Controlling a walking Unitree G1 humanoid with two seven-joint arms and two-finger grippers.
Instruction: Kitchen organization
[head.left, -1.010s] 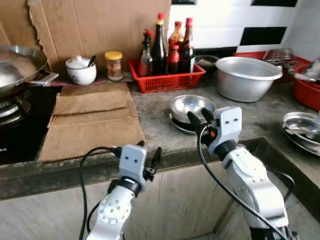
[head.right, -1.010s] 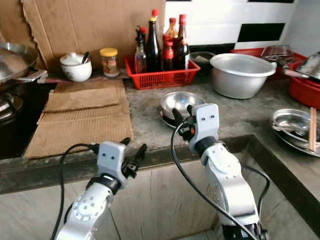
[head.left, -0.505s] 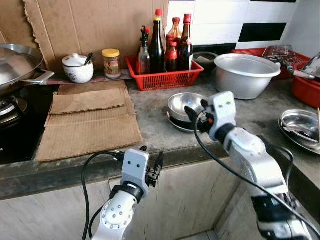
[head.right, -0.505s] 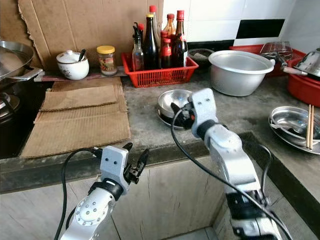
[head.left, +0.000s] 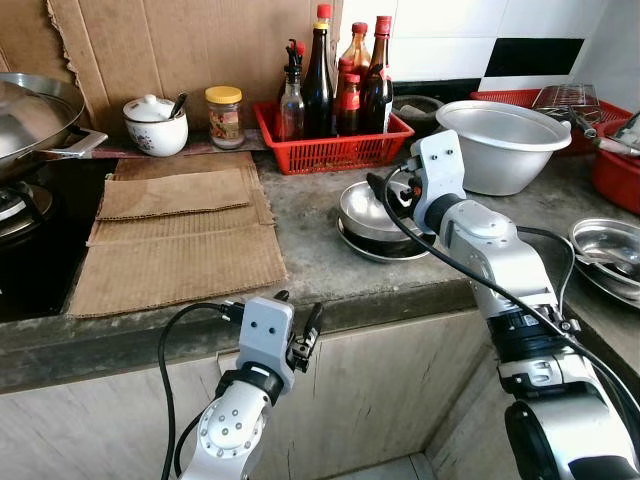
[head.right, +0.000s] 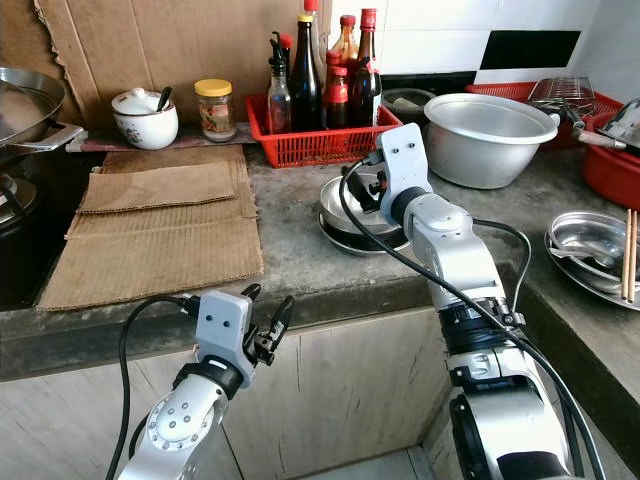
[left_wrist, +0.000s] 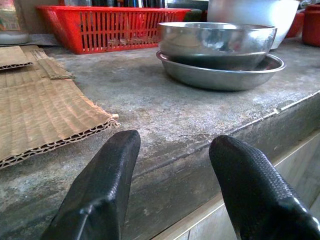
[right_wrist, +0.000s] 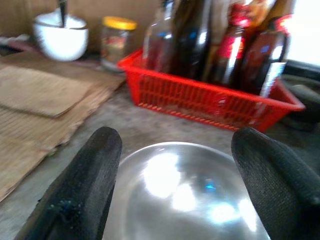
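The steel bowl is wider than my open fingers, so my right gripper should grab the bowl next by its thin rim.
A small steel bowl sits stacked in a shallow steel plate on the grey stone counter, in front of the red basket. My right gripper is open and hovers just over the bowl's rim, one finger to each side of it; in the right wrist view the bowl lies between the fingers. My left gripper is open, low in front of the counter edge, touching nothing. In its wrist view the bowl and plate stand far ahead across the counter.
A red basket of sauce bottles stands behind the bowl, with a large metal basin to its right. Cardboard mats cover the left counter, beside a wok on the stove. A white pot, a jar and another steel dish are nearby.
My right gripper has reached forward from the counter edge to over the steel bowl, still open. The left gripper has stayed low before the counter. The camera has shifted slightly.
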